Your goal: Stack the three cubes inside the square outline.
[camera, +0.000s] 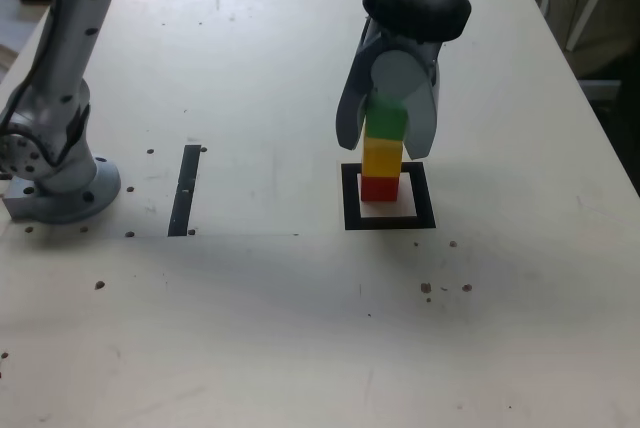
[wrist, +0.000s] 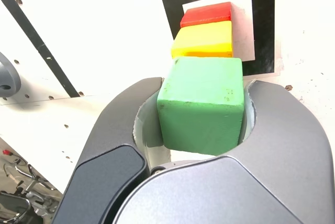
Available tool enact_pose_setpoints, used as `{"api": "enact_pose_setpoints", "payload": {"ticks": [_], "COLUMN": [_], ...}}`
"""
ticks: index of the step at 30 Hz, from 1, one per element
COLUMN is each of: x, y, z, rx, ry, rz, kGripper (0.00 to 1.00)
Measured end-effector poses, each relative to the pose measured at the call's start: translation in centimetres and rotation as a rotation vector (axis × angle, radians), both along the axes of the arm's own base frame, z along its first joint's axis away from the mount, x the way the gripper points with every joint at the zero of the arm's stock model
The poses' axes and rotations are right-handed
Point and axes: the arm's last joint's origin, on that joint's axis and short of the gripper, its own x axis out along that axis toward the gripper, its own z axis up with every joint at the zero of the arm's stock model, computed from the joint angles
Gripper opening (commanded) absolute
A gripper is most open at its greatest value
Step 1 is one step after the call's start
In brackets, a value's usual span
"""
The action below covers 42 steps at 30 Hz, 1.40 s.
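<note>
The green cube's base rests on the yellow cube in the exterior view. My gripper should open now, and the green cube would stand.
Three cubes stand in one column inside the square outline: the red cube at the bottom, the yellow cube on it, the green cube on top. My gripper comes down from above, its jaws shut on the green cube's two sides. In the wrist view the green cube sits between the grey jaws of the gripper, with the yellow cube, the red cube and the black outline beyond it. The column stands upright.
A narrow black strip lies on the pale table towards the exterior view's left, and shows as a strip in the wrist view. The arm's grey base is bolted at the far left. Small holes and specks dot the tabletop.
</note>
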Motion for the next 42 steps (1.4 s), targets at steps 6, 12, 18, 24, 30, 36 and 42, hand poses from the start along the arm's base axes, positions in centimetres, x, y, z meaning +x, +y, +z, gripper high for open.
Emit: {"api": "enact_pose_setpoints", "payload": {"ticks": [6,12,18,24,30,36,42], "x": [-0.2,-0.3,-0.3,-1.7,-4.5,-8.8,-14.5], "y": [0.4,0.8,0.8,0.9,0.3,0.4,0.9], "z": [-0.7,-1.1,-1.0,1.1,4.2,5.5,5.4], "rx": [0.000,-0.003,-0.004,0.015,0.084,0.132,0.186], "ry": [0.016,0.027,0.018,-0.034,-0.103,-0.103,-0.055], "rz": [0.007,0.010,0.009,0.012,-0.029,-0.021,0.010], "kGripper": [0.87,1.00,1.00,1.00,1.00,1.00,1.00]}}
